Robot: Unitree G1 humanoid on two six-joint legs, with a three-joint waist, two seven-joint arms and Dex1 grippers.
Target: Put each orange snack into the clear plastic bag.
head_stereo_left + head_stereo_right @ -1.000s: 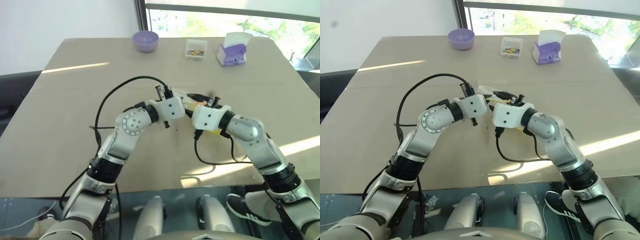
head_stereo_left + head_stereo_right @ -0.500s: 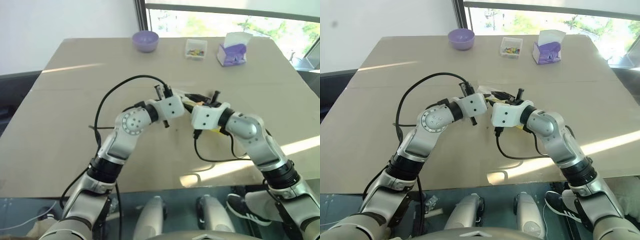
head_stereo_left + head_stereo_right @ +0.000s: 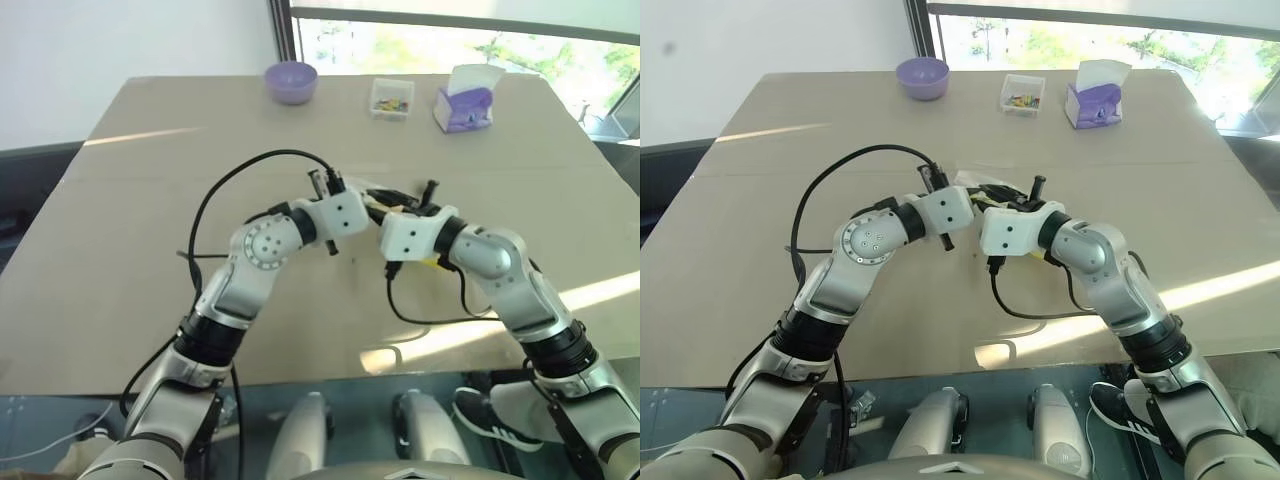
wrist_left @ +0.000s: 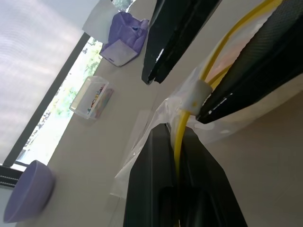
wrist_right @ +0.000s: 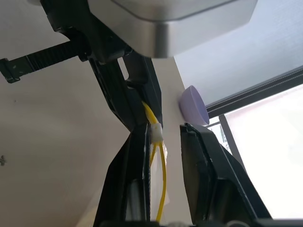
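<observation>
The right gripper grabs the bag's zip by its white slider (image 5: 156, 134) next, as the zip's thin yellow parts below the slider bow apart and hang slack.
Mid-table, my left gripper (image 4: 176, 130) is shut on the yellow zip strip (image 4: 222, 47) of the clear plastic bag (image 4: 142, 137), which hangs crinkled between both hands. My right gripper (image 5: 165, 130) faces it from the other side and stands partly open. The strip's white slider (image 5: 156, 134) lies against one of its fingers (image 5: 137, 156), and the other finger (image 3: 430, 188) sticks up apart from it. Both grippers meet at the bag (image 3: 385, 203) in the eye views. The orange snack is hidden; a faint orange tint (image 4: 241, 42) shows through the film, and I cannot tell what it is.
A purple bowl (image 3: 291, 80), a small clear box of colourful bits (image 3: 392, 97) and a purple-and-white tissue box (image 3: 464, 103) stand along the table's far edge. A black cable (image 3: 225, 190) loops over my left arm, and another (image 3: 430, 318) hangs under my right wrist.
My right gripper has closed partway, and the slide bar on its side now sticks out further. The left gripper and the bag have stayed put.
</observation>
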